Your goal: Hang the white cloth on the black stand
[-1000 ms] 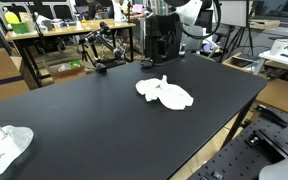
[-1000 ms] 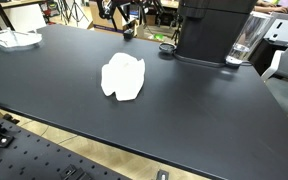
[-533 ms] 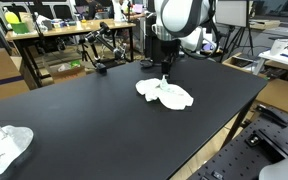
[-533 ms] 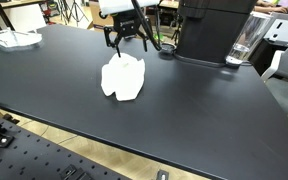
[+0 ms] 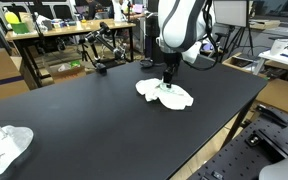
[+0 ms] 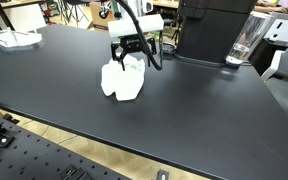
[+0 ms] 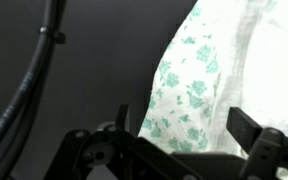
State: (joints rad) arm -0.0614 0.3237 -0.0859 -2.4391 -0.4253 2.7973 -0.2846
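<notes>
My gripper pinches a bunched fold of the white cloth's printed part from above next, leaving the rest free to drape over the black stand.
A crumpled white cloth point(image 5: 172, 96) with a faint green print lies on the black table; it shows in both exterior views point(image 6: 116, 82) and covers about the right half of the wrist view point(image 7: 224, 70). My gripper point(image 5: 167, 82) hangs right over the cloth's edge, fingers pointing down, also seen in an exterior view point(image 6: 136, 55). In the wrist view its open fingers point(image 7: 184, 130) straddle the cloth's edge, one on each side. The black stand point(image 5: 102, 52) is a thin jointed arm at the table's far edge.
A black coffee machine point(image 6: 212, 30) with a clear jug point(image 6: 246, 40) stands at the table's back. A white object point(image 5: 4, 148) lies at a table corner, also seen in an exterior view point(image 6: 12, 38). Cluttered benches stand behind.
My arm came into view from above and has lowered onto the cloth, moving slightly across the table. The cloth has not moved.
</notes>
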